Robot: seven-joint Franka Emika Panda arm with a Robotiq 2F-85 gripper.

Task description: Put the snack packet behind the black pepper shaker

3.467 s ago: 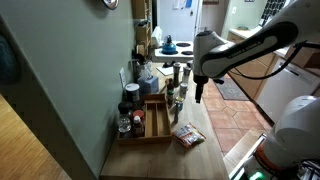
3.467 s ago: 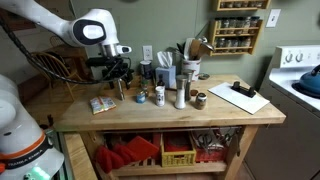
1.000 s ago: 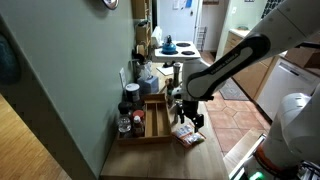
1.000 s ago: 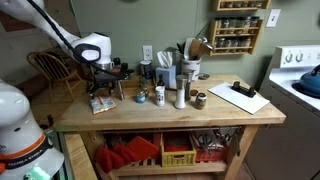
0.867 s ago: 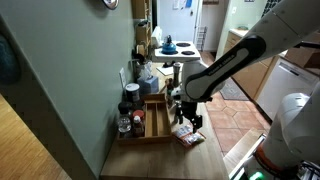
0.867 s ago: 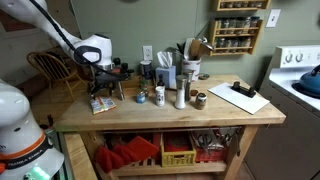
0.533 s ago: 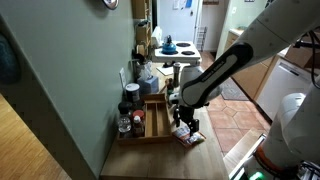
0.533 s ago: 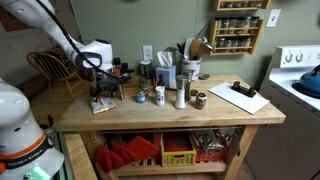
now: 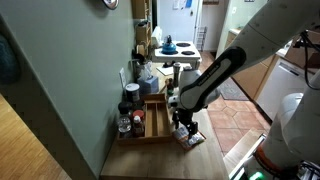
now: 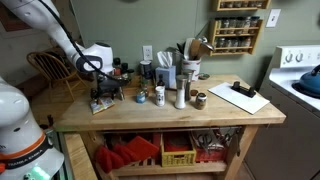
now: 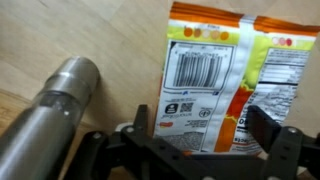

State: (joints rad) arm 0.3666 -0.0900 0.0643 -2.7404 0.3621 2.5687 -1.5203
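Observation:
My gripper closes on the snack packet now, since my fingers reach past the snack packet's near edge (image 9: 186, 133) (image 11: 204, 133).
The snack packet (image 11: 212, 75) is a flat red-orange and white foil packet lying on the wooden counter. It also shows in both exterior views (image 9: 189, 138) (image 10: 99, 105), near the counter's end. My gripper (image 11: 203, 125) is open and low over it, with one finger on each side of the packet's near end (image 9: 183, 127) (image 10: 100, 97). Two small dark shakers (image 10: 140, 97) (image 10: 200, 99) stand in the row of jars. I cannot tell which one is the black pepper shaker.
A silver cylinder (image 11: 50, 105) stands close beside the gripper. A wooden tray (image 9: 156, 122) with jars (image 9: 127, 118) lies by the wall. A tall silver grinder (image 10: 181, 95), a utensil holder (image 10: 190, 62) and a cutting board (image 10: 240, 96) stand further along the counter.
The arm has lowered over the last second, bringing the open gripper down around the packet. The packet has not moved.

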